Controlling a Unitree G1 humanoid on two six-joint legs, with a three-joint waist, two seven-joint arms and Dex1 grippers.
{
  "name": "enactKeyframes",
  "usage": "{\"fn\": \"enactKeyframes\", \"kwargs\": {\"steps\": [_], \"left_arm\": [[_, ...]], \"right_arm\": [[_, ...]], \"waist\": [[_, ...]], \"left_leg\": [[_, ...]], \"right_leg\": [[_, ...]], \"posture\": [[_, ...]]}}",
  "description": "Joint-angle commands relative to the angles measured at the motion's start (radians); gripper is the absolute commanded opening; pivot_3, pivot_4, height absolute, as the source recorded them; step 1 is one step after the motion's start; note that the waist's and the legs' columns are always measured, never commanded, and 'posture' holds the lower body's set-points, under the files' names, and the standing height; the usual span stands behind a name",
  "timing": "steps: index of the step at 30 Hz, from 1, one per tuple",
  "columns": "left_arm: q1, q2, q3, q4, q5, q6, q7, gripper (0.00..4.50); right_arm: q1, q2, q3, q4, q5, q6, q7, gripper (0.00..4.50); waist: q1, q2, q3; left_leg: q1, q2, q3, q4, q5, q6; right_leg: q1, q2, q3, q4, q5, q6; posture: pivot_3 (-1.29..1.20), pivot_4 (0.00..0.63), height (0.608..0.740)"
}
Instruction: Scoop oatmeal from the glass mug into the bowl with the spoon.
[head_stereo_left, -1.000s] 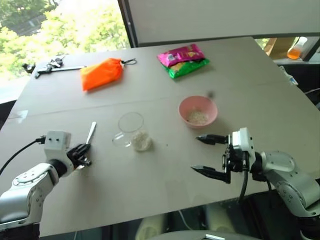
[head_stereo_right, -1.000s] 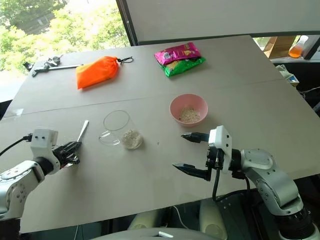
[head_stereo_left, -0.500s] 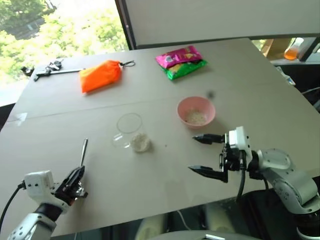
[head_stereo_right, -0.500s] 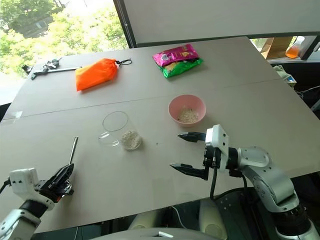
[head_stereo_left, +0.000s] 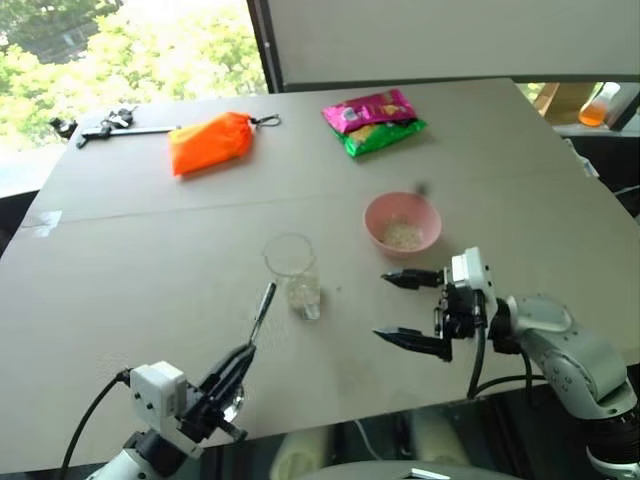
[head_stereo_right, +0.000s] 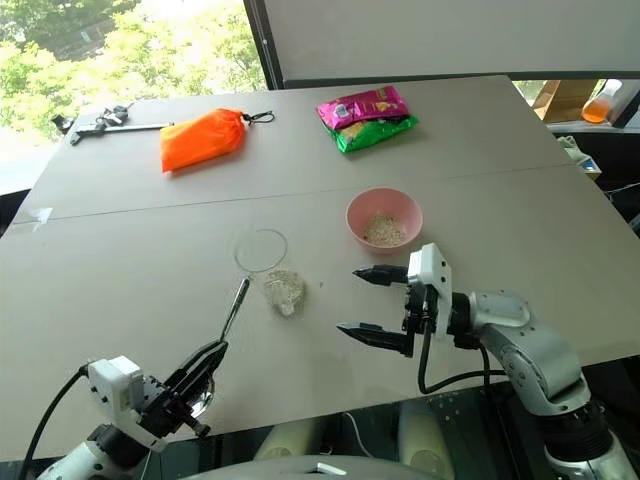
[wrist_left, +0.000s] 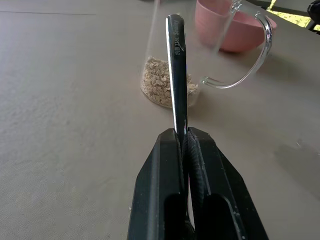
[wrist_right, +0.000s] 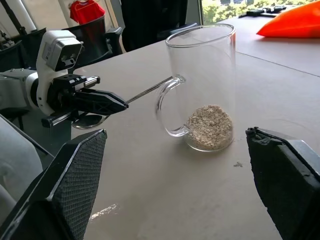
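My left gripper is already covering the spoon close to its bowl, so my right gripper will grab the spoon by the bare handle end (head_stereo_left: 269, 291) next.
The glass mug (head_stereo_left: 292, 272) stands upright mid-table with oatmeal (head_stereo_left: 303, 296) in its bottom. To its right sits the pink bowl (head_stereo_left: 402, 222), holding a little oatmeal too. My left gripper (head_stereo_left: 225, 385) is near the table's front edge, shut on the silver spoon (head_stereo_left: 262, 308) close to its bowl end. The thin handle (wrist_left: 176, 65) points away at the mug (wrist_left: 235, 45) and stops short of it. My right gripper (head_stereo_left: 382, 306) hangs open just right of the mug, fingers level and pointing left, nothing between them. The right wrist view shows the mug (wrist_right: 202, 85) and the left gripper (wrist_right: 107, 102) beyond it.
An orange pouch (head_stereo_left: 210, 142), pink and green snack packets (head_stereo_left: 372, 120) and a dark tool with keys (head_stereo_left: 110, 125) lie along the table's far side. An orange bottle (head_stereo_left: 600, 100) stands off the table at far right. The front table edge runs just behind my left gripper.
My left arm has swung from the table's left side back toward the front edge and rightward, turning the spoon's handle toward the mug. The right gripper stayed put. The camera shifted slightly.
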Motion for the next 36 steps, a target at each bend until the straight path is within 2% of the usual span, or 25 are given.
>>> {"fn": "enactKeyframes", "kwargs": {"steps": [1, 11, 18, 24, 32, 36], "left_arm": [[0.005, 0.027, 0.02, -0.007, -0.024, -0.032, -0.017, 0.1], [0.025, 0.053, 0.009, 0.012, -0.053, -0.062, -0.052, 0.1], [0.129, 0.108, 0.001, 0.03, -0.046, -0.14, -0.199, 0.1], [0.135, 0.184, -0.05, 0.042, 0.007, -0.21, -0.292, 0.1], [-0.172, 0.241, -0.159, 0.125, 0.073, -0.174, -0.25, 0.1], [-0.327, 0.244, -0.242, 0.181, 0.111, -0.163, -0.248, 0.1]], "right_arm": [[0.016, 0.008, 0.004, -0.026, 0.004, -0.001, -0.013, 4.5], [0.053, 0.014, 0.001, -0.047, 0.017, 0.017, -0.048, 4.5], [0.1, -0.031, -0.006, -0.087, 0.118, 0.141, -0.037, 4.5], [0.095, -0.036, -0.014, -0.099, 0.148, 0.186, -0.062, 4.5], [0.056, -0.021, -0.024, -0.109, 0.193, 0.274, -0.144, 4.5], [0.06, 0.027, -0.072, -0.103, 0.285, 0.359, -0.265, 4.5]], "waist": [[0.0, 0.0, 0.0], [-0.001, -0.001, 0.001], [-0.001, -0.001, 0.002], [-0.001, 0.0, 0.002], [0.0, 0.002, 0.004], [-0.001, 0.003, 0.004]], "left_leg": [[0.0, 0.0, 0.0, 0.0, 0.0, 0.0], [0.0, 0.0, 0.0, 0.001, 0.0, 0.0], [0.0, 0.0, 0.0, 0.001, 0.0, 0.001], [0.0, 0.0, -0.001, 0.002, -0.001, 0.001], [0.0, 0.0, -0.002, 0.002, 0.0, 0.001], [0.0, -0.001, -0.001, 0.002, 0.0, 0.001]], "right_leg": [[0.0, 0.0, 0.0, 0.0, 0.0, 0.0], [0.0, 0.001, -0.001, 0.0, 0.001, 0.002], [0.0, 0.001, -0.001, -0.001, 0.0, 0.0], [0.001, 0.001, -0.002, -0.001, 0.0, 0.0], [0.001, 0.001, -0.004, 0.0, 0.002, 0.004], [0.001, 0.001, -0.003, 0.0, 0.003, 0.004]], "posture": [[0.0, 0.15, 0.74], [0.0, 0.15, 0.74], [0.0, 0.15, 0.74], [0.0, 0.15, 0.74], [0.0, 0.15, 0.74], [0.0, 0.15, 0.74]]}}
